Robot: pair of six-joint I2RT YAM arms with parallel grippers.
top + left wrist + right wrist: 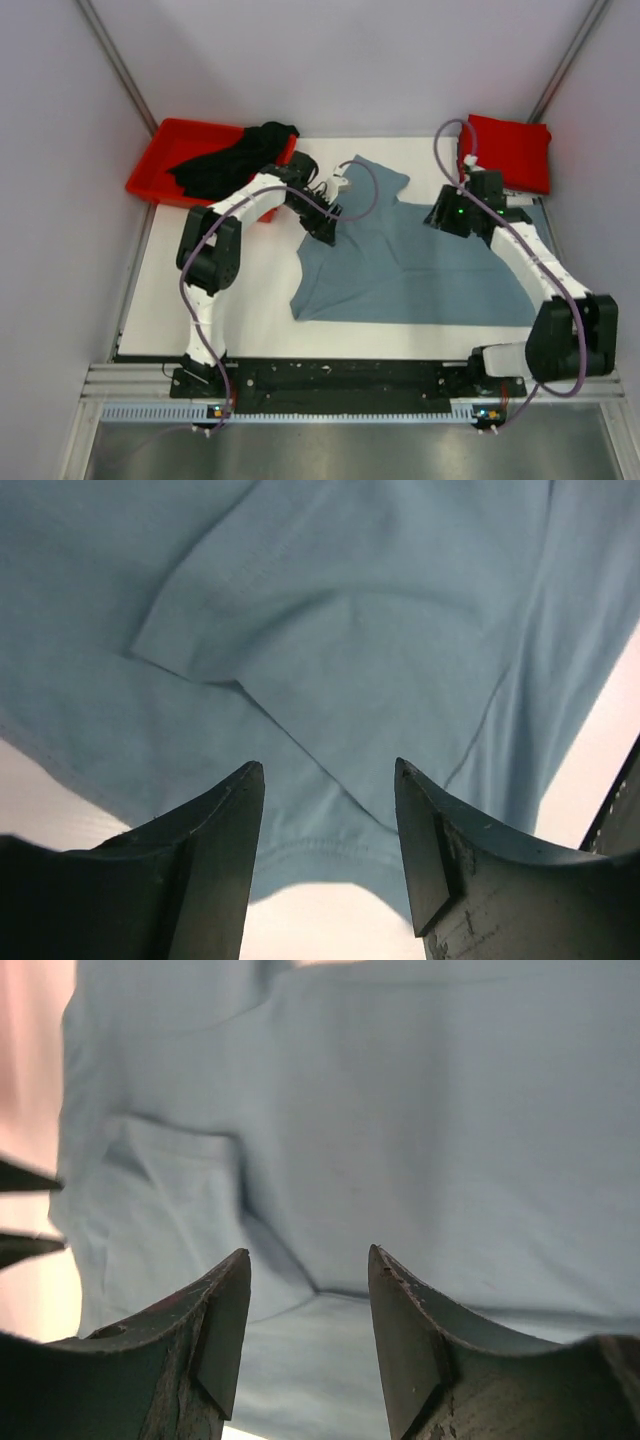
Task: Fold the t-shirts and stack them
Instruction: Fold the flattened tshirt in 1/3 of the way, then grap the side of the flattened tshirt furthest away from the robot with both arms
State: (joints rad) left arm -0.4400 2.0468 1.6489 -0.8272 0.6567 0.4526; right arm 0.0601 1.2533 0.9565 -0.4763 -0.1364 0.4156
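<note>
My right gripper should next grab the grey-blue t-shirt (420, 265) by the protruding sleeve's hem corner (404, 179) at the back, to fold the sleeve over the t-shirt's body.
The grey-blue t-shirt (420, 265) lies spread on the white table, partly folded over itself. My left gripper (328, 228) is open and empty just over its left upper edge; the left wrist view shows the shirt's hem (330, 850) between the open jaws. My right gripper (440, 218) is open and empty over the shirt's right upper part; the right wrist view shows folded cloth (400, 1160) below it. The red t-shirt (510, 150) lies folded at the back right. The black t-shirt (230, 160) is heaped in the red bin.
The red plastic bin (165, 150) stands at the back left, overhanging the table's edge. Bare white table (250, 300) lies to the left of the grey-blue shirt. Grey walls close in both sides.
</note>
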